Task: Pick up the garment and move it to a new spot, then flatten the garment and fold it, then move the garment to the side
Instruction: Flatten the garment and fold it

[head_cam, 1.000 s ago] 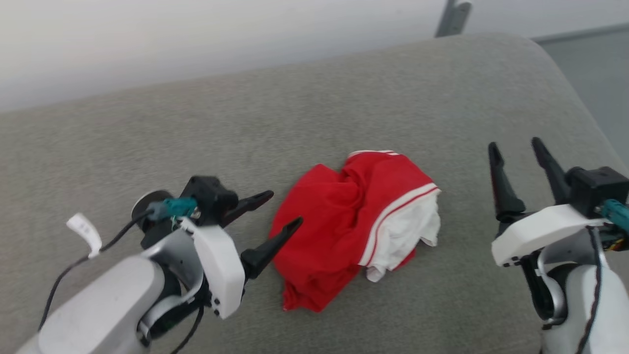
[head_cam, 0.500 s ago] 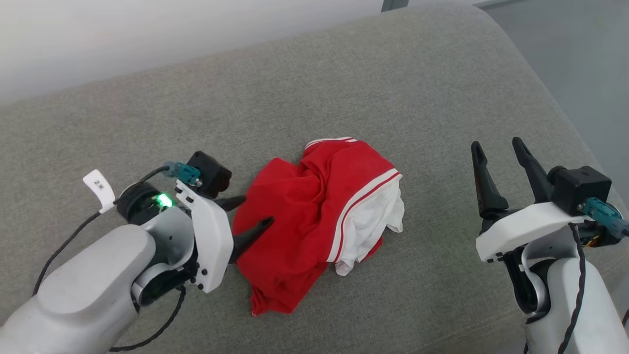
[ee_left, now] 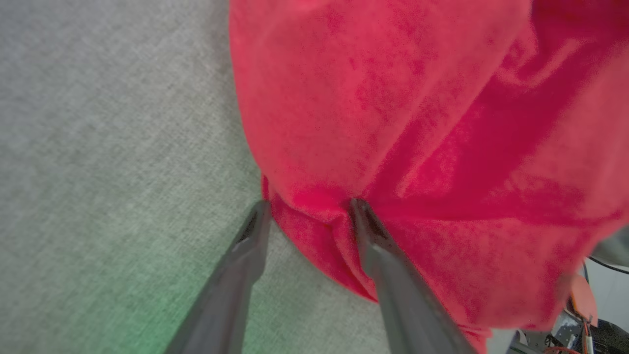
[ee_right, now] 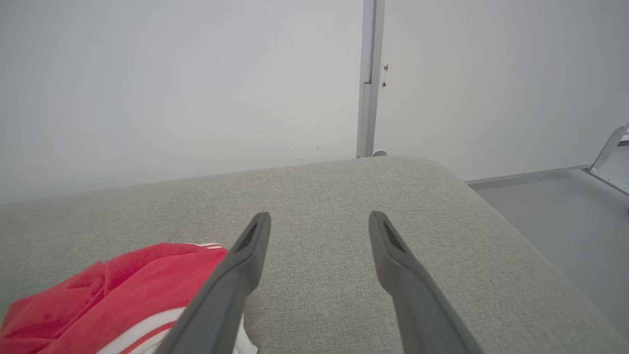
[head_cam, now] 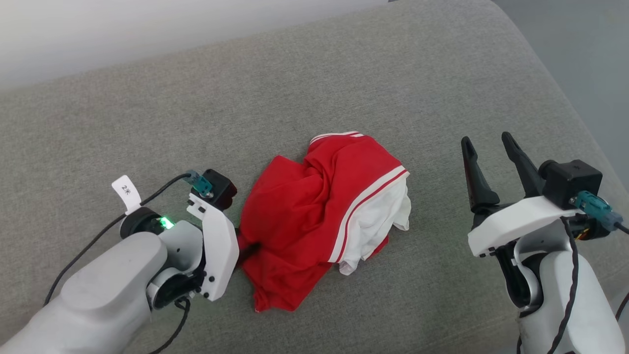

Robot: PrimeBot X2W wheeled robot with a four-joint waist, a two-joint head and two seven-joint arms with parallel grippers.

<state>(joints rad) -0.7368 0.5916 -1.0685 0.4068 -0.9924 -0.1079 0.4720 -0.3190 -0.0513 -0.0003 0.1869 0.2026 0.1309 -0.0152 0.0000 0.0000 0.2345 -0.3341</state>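
The crumpled garment needs to go to a new spot, so my left gripper needs to grab the garment by its loose red fold next.
The garment lies crumpled in a heap on the grey cushion, red with a white sleeve and red-white striped trim on its right side. My left gripper presses into the heap's left edge. In the left wrist view the left gripper is open, its two fingers straddling a fold of the garment, one tip on the cushion and the other dug into the cloth. My right gripper hovers open to the right of the heap, apart from it. The right wrist view has the right gripper over bare cushion, the garment at lower left.
The cushion's rounded right edge drops to a grey floor. A pale wall with a metal post stands behind the cushion. Bare fabric stretches left of and behind the heap.
The camera has tilted down. My left gripper has pushed forward and down into the garment's left edge, its fingers now mostly hidden behind its wrist. The right arm has held still.
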